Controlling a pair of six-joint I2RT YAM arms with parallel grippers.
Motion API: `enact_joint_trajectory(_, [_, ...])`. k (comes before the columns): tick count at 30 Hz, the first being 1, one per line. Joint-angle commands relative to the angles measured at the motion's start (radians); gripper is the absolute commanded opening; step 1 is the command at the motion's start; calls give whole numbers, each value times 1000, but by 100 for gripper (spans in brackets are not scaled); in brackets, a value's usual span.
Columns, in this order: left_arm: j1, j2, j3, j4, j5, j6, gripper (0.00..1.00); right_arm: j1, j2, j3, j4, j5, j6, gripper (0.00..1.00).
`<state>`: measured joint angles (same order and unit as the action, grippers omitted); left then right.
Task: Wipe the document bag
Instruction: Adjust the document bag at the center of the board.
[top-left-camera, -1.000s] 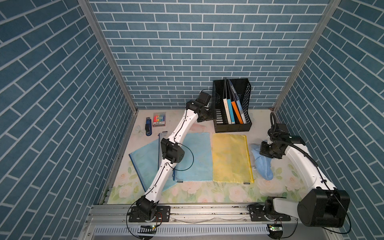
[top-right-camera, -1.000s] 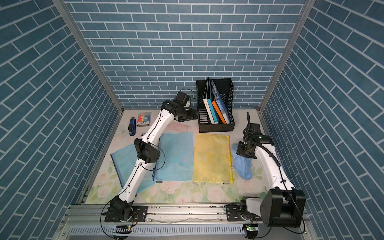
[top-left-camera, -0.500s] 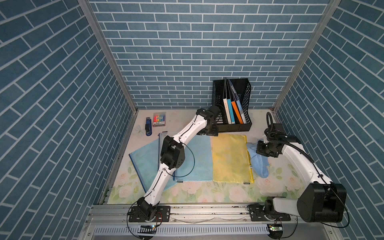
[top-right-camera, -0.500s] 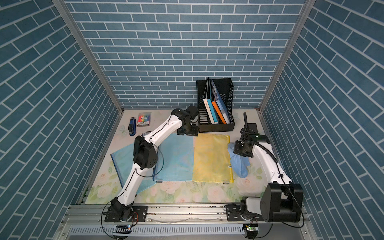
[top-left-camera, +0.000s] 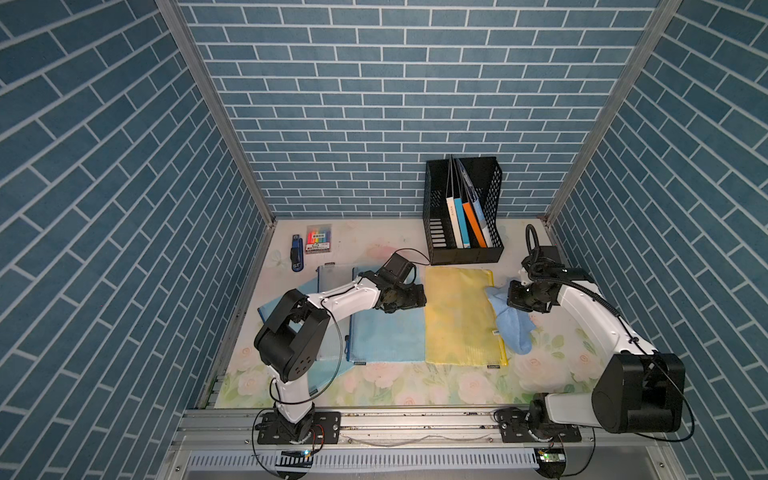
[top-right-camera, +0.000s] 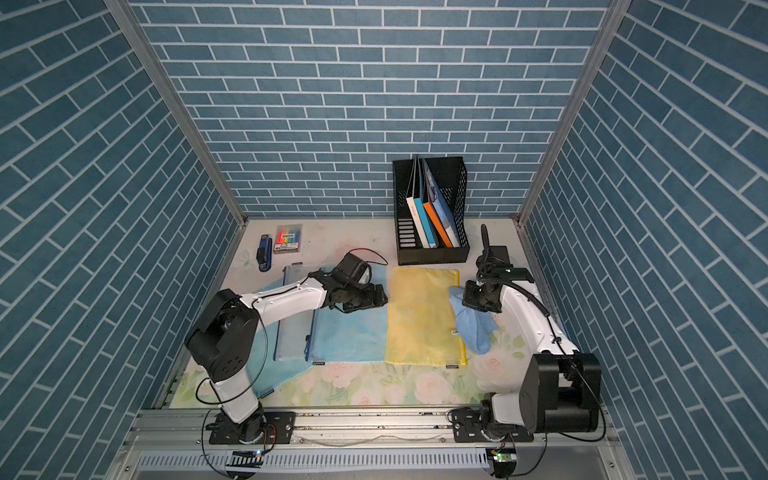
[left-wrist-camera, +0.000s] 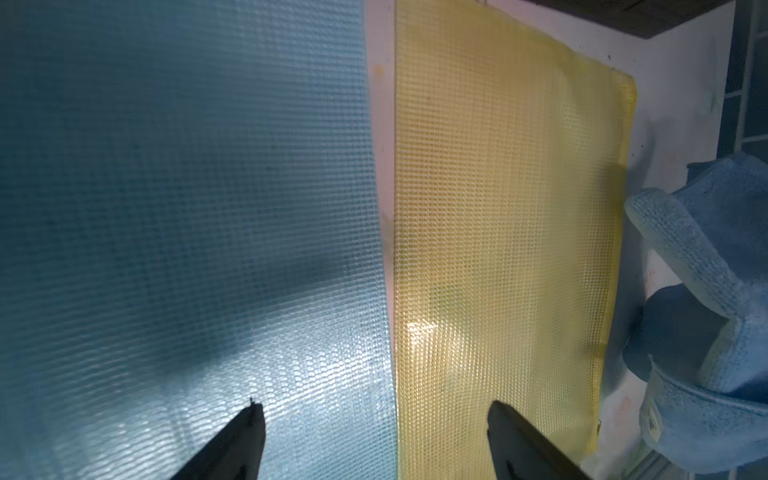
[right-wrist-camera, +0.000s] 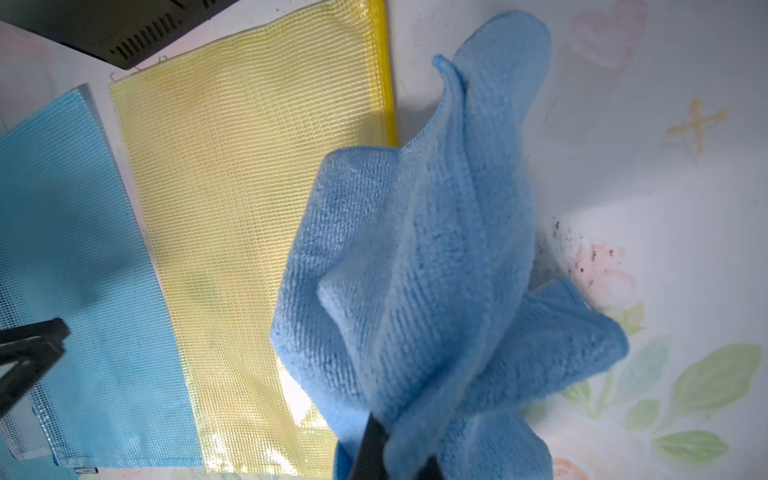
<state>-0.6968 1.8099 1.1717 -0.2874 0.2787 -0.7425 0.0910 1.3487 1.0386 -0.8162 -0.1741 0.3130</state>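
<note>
Next, the left gripper grabs the yellow document bag at its edge beside the blue mesh bag. That leaves the yellow bag's broad side free to wipe.
A yellow mesh document bag lies flat in the middle of the table. My right gripper is shut on a blue cloth. The cloth hangs at the bag's right edge, and a fold of it overlaps the zipper side. My left gripper is open and empty, low over the seam between the yellow bag and a blue mesh bag.
A black file rack with folders stands behind the yellow bag. A clear bag and a light blue bag lie at the left, partly under my left arm. A stapler and a marker pack sit at the back left.
My left gripper has swung from beside the rack toward the front, down to the yellow bag's left edge. The right gripper has carried the cloth slightly left onto the bag's right edge.
</note>
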Motion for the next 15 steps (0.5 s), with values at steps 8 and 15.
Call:
enact_joint_trajectory(8, [-128,2,-104,118,110,-76,89,55,-122,-134,28,-58,26,0])
enact_joint_trajectory(15, [-148,-8,-191,218,201,-135,89,96,-77,-212,85,-51,71,0])
